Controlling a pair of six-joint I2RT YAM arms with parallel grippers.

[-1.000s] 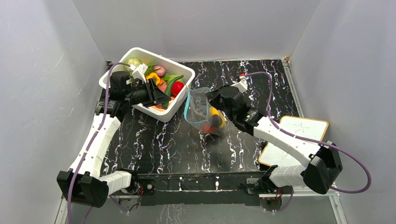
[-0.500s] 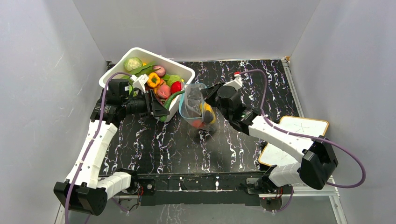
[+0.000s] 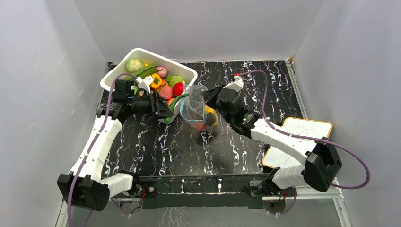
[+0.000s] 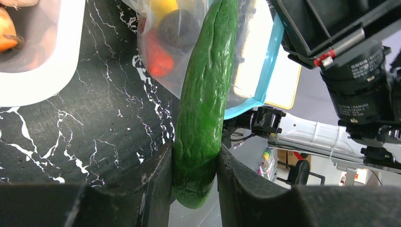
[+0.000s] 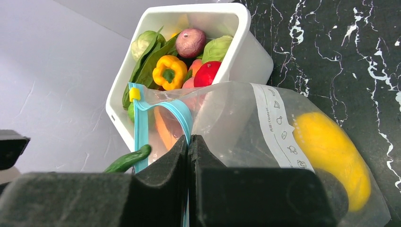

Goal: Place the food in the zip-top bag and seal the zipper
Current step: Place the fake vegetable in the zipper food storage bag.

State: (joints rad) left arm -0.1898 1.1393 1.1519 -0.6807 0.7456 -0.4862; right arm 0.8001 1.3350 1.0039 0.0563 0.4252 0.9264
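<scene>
Only the far tip of the cucumber (image 3: 174, 101) reaches the bag's opening, so my left gripper should move it farther in, about 4 cm down and about 4 cm outward, before opening to let go, or the cucumber would fall outside.
My left gripper (image 4: 195, 163) (image 3: 166, 107) is shut on a green toy cucumber (image 4: 205, 94) (image 3: 174, 101), its far tip at the bag's mouth. The clear zip-top bag (image 3: 196, 111) (image 5: 246, 123) stands open on the black table and holds a yellow piece (image 5: 331, 153), a red piece (image 4: 156, 54) and a dark piece (image 4: 177, 28). My right gripper (image 5: 189, 144) (image 3: 208, 99) is shut on the bag's light-blue zipper strip (image 5: 182, 118), holding the mouth up. More toy food (image 3: 158, 80) lies in the white tub (image 3: 124, 61).
The tub sits at the back left, right behind the bag. A white board with a yellow rim (image 3: 302, 137) lies at the right edge. Grey walls close in the table on three sides.
My left gripper kept hold of the cucumber and moved it right to the bag's mouth. My right gripper shifted the bag slightly left toward the tub.
</scene>
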